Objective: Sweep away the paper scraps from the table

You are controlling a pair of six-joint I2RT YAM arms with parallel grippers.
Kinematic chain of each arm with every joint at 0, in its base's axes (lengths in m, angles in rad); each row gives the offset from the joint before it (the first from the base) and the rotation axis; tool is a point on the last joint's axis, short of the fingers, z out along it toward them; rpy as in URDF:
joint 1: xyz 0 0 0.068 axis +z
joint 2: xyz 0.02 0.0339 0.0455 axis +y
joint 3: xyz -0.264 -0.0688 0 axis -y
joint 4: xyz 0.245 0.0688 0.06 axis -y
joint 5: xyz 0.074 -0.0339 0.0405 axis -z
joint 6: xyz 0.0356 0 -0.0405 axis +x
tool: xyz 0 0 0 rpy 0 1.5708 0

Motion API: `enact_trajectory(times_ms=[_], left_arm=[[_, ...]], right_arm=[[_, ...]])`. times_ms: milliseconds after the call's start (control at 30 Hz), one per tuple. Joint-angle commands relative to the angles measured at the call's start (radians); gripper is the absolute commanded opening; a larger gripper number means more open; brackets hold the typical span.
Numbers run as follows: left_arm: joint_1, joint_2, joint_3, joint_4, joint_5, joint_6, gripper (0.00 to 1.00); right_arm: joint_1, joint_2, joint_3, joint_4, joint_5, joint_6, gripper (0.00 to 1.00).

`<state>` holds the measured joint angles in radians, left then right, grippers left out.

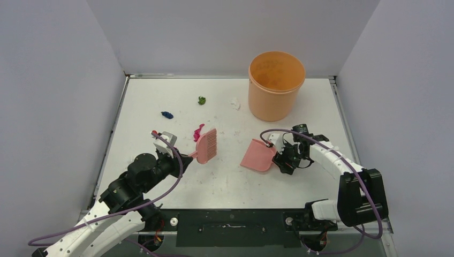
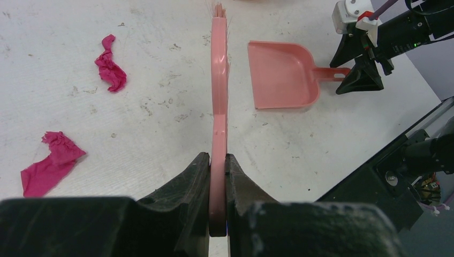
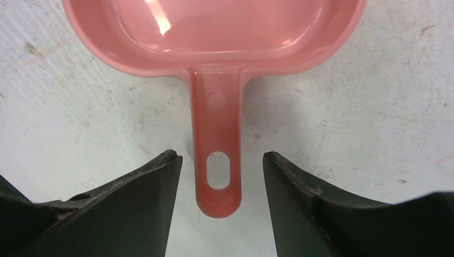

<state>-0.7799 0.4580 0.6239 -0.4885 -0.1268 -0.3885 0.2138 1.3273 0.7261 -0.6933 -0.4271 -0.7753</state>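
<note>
The robot's right gripper should grab the pink dustpan (image 3: pixel 214 32) by its handle's end (image 3: pixel 218 172), so that the pan stays open to catch the paper scraps being swept.
On the white table (image 1: pixel 225 182) lie paper scraps: magenta (image 1: pixel 198 131), dark blue (image 1: pixel 167 114), green (image 1: pixel 202 100) and white (image 1: pixel 235 103). The left wrist view shows two magenta scraps (image 2: pixel 111 69) (image 2: pixel 51 163) left of the brush. My left gripper (image 1: pixel 188 157) (image 2: pixel 218 160) is shut on the handle of the pink brush (image 1: pixel 206 145) (image 2: pixel 218 96), bristles pointing away. The pink dustpan (image 1: pixel 258 156) (image 3: pixel 214 32) lies flat on the table. My right gripper (image 1: pixel 278 158) (image 3: pixel 220 155) is open, its fingers on either side of the dustpan handle without touching it.
An orange bucket (image 1: pixel 275 85) stands at the back right, behind the dustpan. Grey walls close in the table on three sides. The black base plate (image 1: pixel 230 227) runs along the near edge.
</note>
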Motion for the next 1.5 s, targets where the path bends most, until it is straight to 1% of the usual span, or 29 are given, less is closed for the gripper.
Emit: enact_trajectory(times_ms=[0, 133, 200, 267, 333, 600, 667, 800, 967, 1167, 1233, 1300, 1400, 1467], left_arm=[[-0.001, 0.000, 0.010, 0.056, -0.013, -0.003, 0.00], [-0.002, -0.004, 0.007, 0.057, -0.011, -0.003, 0.00], [-0.002, -0.002, 0.008, 0.057, -0.010, -0.004, 0.00], [-0.002, 0.000, 0.009, 0.058, -0.008, -0.003, 0.00], [-0.002, 0.002, 0.009, 0.057, -0.007, -0.003, 0.00], [-0.001, -0.001, 0.008, 0.058, -0.007, -0.003, 0.00], [-0.002, 0.001, 0.007, 0.057, -0.005, -0.004, 0.00], [-0.002, 0.004, 0.008, 0.057, -0.002, -0.003, 0.00], [-0.002, 0.005, 0.007, 0.057, 0.000, -0.005, 0.00], [-0.002, 0.007, 0.007, 0.057, 0.000, -0.006, 0.00], [-0.002, 0.008, 0.008, 0.057, 0.000, -0.006, 0.00], [-0.002, 0.008, 0.008, 0.057, 0.000, -0.006, 0.00], [-0.002, 0.011, 0.008, 0.058, 0.001, -0.006, 0.00], [-0.002, 0.014, 0.007, 0.060, 0.000, -0.006, 0.00]], right_arm=[[-0.022, -0.045, -0.057, 0.031, -0.118, -0.078, 0.60], [-0.033, -0.063, -0.088, 0.072, -0.143, -0.073, 0.59], [-0.039, -0.058, -0.085, 0.083, -0.140, -0.067, 0.57], [-0.045, -0.051, -0.082, 0.086, -0.141, -0.063, 0.51], [-0.050, -0.048, -0.080, 0.094, -0.138, -0.052, 0.48], [-0.100, -0.114, -0.079, 0.120, -0.154, -0.028, 0.50], [-0.103, -0.139, -0.076, 0.115, -0.168, -0.028, 0.48], [-0.102, -0.158, -0.079, 0.092, -0.193, -0.049, 0.39], [-0.105, -0.116, -0.083, 0.064, -0.194, -0.081, 0.40], [-0.112, -0.086, -0.084, 0.071, -0.178, -0.074, 0.41], [-0.113, -0.089, -0.085, 0.078, -0.173, -0.069, 0.38], [-0.116, -0.095, -0.081, 0.077, -0.174, -0.067, 0.32], [-0.117, -0.114, -0.063, 0.064, -0.171, -0.056, 0.22], [-0.117, -0.135, -0.033, 0.024, -0.153, -0.041, 0.16]])
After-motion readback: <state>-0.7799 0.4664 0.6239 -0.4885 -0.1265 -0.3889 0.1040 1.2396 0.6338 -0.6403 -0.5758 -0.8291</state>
